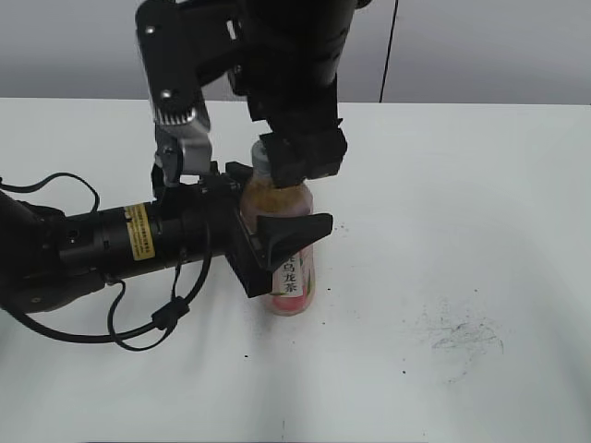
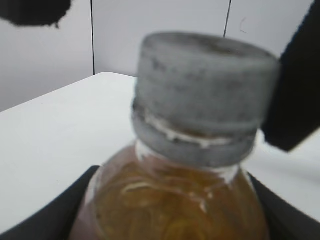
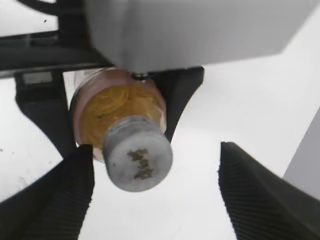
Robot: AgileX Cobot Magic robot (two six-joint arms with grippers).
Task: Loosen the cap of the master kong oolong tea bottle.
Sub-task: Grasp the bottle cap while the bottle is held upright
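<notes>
The bottle's shoulder is already wrapped by my left gripper's fingers, so next my right gripper will grab the bottle by its grey-white cap (image 1: 261,160) (image 3: 137,152) to loosen it.
The master kong oolong tea bottle (image 1: 294,277) stands upright on the white table (image 1: 480,203), amber tea showing above its pink-and-white label. My left gripper (image 1: 277,242) comes in from the left and is shut on the bottle's body, a black finger (image 2: 75,212) on each side of the shoulder (image 2: 175,200). The grey-white cap (image 3: 137,152) with faint print sits on the neck; it also fills the left wrist view (image 2: 205,95). My right gripper (image 3: 155,170) hangs over it from above, open: the cap lies close to its left finger (image 3: 55,200) and well apart from the right one (image 3: 260,195).
The left arm's black body and looping cable (image 1: 138,323) lie across the table's left side. Dark scuff marks (image 1: 462,332) spot the table at the right front. A grey wall (image 1: 480,46) runs behind the table's far edge.
</notes>
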